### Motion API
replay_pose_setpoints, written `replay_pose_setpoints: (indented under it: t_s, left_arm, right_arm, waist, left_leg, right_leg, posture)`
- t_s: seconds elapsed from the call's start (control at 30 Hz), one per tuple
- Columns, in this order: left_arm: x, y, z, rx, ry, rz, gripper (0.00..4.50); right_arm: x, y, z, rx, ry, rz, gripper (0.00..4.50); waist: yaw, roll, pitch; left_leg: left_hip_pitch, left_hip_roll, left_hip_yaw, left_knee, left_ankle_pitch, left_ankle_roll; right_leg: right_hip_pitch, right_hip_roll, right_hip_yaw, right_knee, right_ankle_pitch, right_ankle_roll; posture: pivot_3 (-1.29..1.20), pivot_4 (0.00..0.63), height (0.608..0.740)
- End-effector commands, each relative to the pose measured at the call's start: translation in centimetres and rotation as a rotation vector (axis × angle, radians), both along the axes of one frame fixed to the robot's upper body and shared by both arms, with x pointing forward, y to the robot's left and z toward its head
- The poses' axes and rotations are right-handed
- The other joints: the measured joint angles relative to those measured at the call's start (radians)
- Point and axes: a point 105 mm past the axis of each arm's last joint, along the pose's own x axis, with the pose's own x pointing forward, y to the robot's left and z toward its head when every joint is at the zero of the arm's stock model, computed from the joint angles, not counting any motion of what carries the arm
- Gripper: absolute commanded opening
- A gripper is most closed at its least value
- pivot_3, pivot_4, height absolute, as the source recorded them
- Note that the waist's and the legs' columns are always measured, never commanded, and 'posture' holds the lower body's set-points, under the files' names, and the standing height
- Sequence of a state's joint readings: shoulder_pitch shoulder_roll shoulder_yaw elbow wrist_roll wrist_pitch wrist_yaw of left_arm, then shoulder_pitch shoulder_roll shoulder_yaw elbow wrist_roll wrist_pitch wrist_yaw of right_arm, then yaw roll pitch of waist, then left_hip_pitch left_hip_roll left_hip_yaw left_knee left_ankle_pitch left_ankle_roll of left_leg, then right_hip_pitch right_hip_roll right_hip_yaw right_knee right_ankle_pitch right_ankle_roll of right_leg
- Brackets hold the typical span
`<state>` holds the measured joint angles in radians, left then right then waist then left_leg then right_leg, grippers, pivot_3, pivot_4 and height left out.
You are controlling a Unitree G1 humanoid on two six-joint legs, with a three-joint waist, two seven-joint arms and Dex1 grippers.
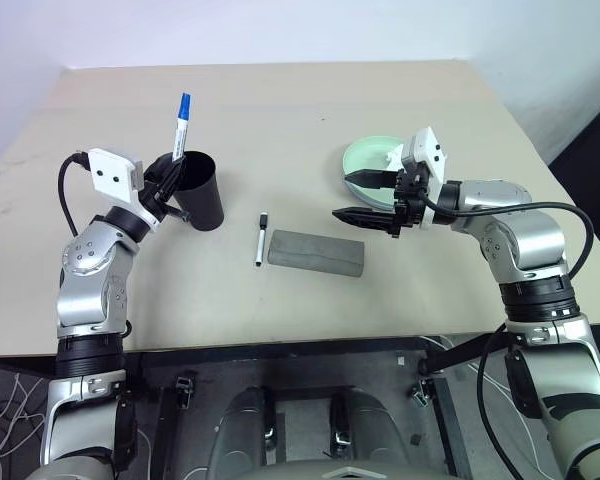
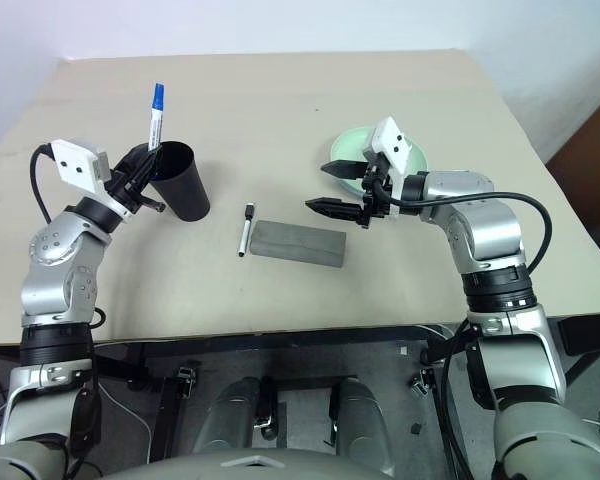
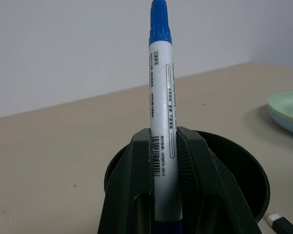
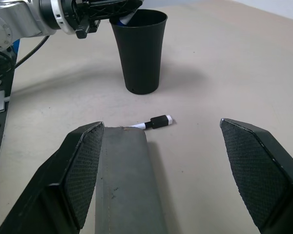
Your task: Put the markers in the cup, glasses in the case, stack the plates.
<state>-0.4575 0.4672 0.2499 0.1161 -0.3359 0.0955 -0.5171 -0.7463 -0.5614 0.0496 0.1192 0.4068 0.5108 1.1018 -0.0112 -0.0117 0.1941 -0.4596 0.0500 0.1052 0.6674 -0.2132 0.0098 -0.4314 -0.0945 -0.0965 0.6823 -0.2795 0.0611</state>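
My left gripper opens now, since it holds the blue-capped marker's [image 1: 180, 125] lower end inside the cup's rim. The marker would remain in the black cup [image 1: 202, 195].
My left gripper [image 1: 170, 170] is shut on the blue-capped marker [image 1: 180, 125], holding it upright with its lower end inside the mouth of the black cup [image 1: 202, 195]. The black-capped marker [image 1: 260, 238] lies flat on the table between the cup and the grey case [image 1: 316, 253], which is closed. My right gripper [image 1: 358, 197] hangs open and empty above the table, pointing left between the case's right end and the plates. The mint green plate [image 1: 365, 155] rests on the light blue one [image 3: 283, 122]. The glasses are out of view.
The beige table [image 1: 280, 110] has open room behind the cup and along its front edge [image 1: 280, 340]. A white wall lies beyond the far edge. In the right wrist view the case [image 4: 127, 185] runs beside one of my fingers [image 4: 83, 165].
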Motion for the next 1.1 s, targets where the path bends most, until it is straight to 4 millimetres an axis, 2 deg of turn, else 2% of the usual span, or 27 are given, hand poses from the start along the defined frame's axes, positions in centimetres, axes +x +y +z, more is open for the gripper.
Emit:
replay_pose_setpoints:
  t_s: [0.03,0.6,1.0,1.1]
  left_arm:
    - [-0.25,-0.24,1.12,0.002,-0.047,-0.014,0.36]
    - [-0.41,-0.29,1.44,-0.034,-0.059,-0.030,0.36]
    - [-0.37,-0.26,1.39,-0.036,-0.057,-0.024,4.44]
    - [-0.54,-0.28,1.47,-0.038,-0.061,-0.027,4.48]
  right_arm:
    - [-0.47,-0.11,1.41,0.006,-0.072,0.006,4.01]
    - [-0.28,0.13,0.63,-0.022,-0.081,0.001,4.01]
    - [-0.18,-0.06,0.70,-0.020,-0.084,-0.007,4.01]
    - [-0.29,0.00,0.73,-0.017,-0.084,-0.003,4.01]
  waist:
    - [0.000,0.000,0.000]
    - [0.000,0.000,0.000]
    - [0.000,0.000,0.000]
    - [0.000,0.000,0.000]
  left_leg:
    - [0.000,0.000,0.000,0.000,0.000,0.000]
    - [0.000,0.000,0.000,0.000,0.000,0.000]
    - [0.000,0.000,0.000,0.000,0.000,0.000]
    - [0.000,0.000,0.000,0.000,0.000,0.000]
  right_leg:
    - [0.000,0.000,0.000,0.000,0.000,0.000]
    - [0.000,0.000,0.000,0.000,0.000,0.000]
    - [0.000,0.000,0.000,0.000,0.000,0.000]
    - [0.000,0.000,0.000,0.000,0.000,0.000]
  posture:
    - [0.00,0.150,0.701]
    - [0.00,0.150,0.701]
    - [0.00,0.150,0.701]
    - [0.00,0.150,0.701]
